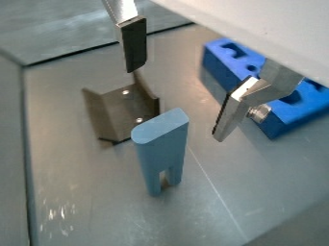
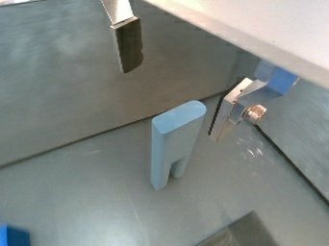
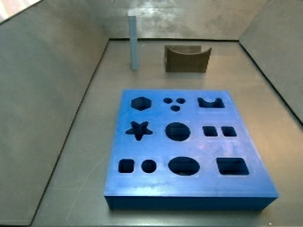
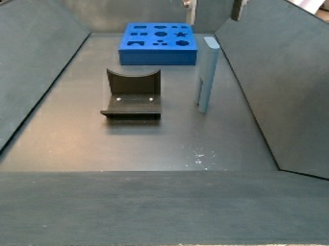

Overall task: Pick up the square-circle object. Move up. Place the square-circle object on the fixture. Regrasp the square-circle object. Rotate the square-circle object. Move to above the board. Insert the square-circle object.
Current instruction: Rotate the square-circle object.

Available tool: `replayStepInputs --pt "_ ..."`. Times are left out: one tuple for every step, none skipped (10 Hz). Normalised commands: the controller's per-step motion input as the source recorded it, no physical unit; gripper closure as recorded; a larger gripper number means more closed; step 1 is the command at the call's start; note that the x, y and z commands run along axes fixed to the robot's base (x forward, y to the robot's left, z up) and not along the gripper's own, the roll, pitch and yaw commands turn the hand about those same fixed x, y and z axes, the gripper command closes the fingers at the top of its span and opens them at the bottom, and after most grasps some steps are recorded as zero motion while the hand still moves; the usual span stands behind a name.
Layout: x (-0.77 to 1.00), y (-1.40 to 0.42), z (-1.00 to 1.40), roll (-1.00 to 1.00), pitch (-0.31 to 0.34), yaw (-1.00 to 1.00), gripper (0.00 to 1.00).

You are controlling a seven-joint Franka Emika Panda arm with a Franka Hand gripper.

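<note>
The gripper grabs the square-circle object by the flat sides of its solid upper part (image 3: 134,27) (image 1: 161,136) next, since the object splits into prongs at its foot.
The square-circle object (image 1: 161,149) is a slim pale blue peg standing upright on the grey floor, free of any grip. It also shows in a wrist view (image 2: 174,144) and in both side views (image 3: 134,40) (image 4: 206,75). My gripper (image 1: 184,75) hangs open above it, its fingers (image 2: 127,43) wide apart with nothing between them. In a side view only the fingertips of the gripper (image 4: 213,10) show, at the upper edge over the peg. The fixture (image 4: 131,93) stands beside the peg, apart from it. The blue board (image 3: 183,146) lies flat further off.
Sloping grey walls (image 4: 276,86) enclose the floor, and the peg stands close to one of them (image 3: 71,71). The board (image 1: 264,82) lies just beyond one finger in a wrist view.
</note>
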Motion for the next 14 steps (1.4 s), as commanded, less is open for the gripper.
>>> replayStepInputs --pt "0.00 -0.01 0.00 -0.01 0.007 1.00 0.00" --pt "0.00 -0.01 0.00 -0.01 0.008 1.00 0.00" --pt "0.00 -0.01 0.00 -0.01 0.008 1.00 0.00" --pt "0.00 -0.01 0.00 -0.01 0.008 1.00 0.00" --pt "0.00 -0.01 0.00 -0.01 0.008 1.00 0.00" --pt "0.00 -0.01 0.00 -0.01 0.008 1.00 0.00" --pt "0.00 -0.01 0.00 -0.01 0.009 1.00 0.00" --pt "0.00 -0.01 0.00 -0.01 0.009 1.00 0.00" --pt "0.00 -0.01 0.00 -0.01 0.009 1.00 0.00" --pt "0.00 -0.01 0.00 -0.01 0.009 1.00 0.00" --pt "0.00 -0.01 0.00 -0.01 0.010 1.00 0.00" --pt "0.01 -0.01 0.00 -0.01 0.010 1.00 0.00" --pt "0.01 -0.01 0.00 -0.01 0.010 1.00 0.00" --pt "0.01 -0.01 0.00 -0.01 0.011 1.00 0.00"
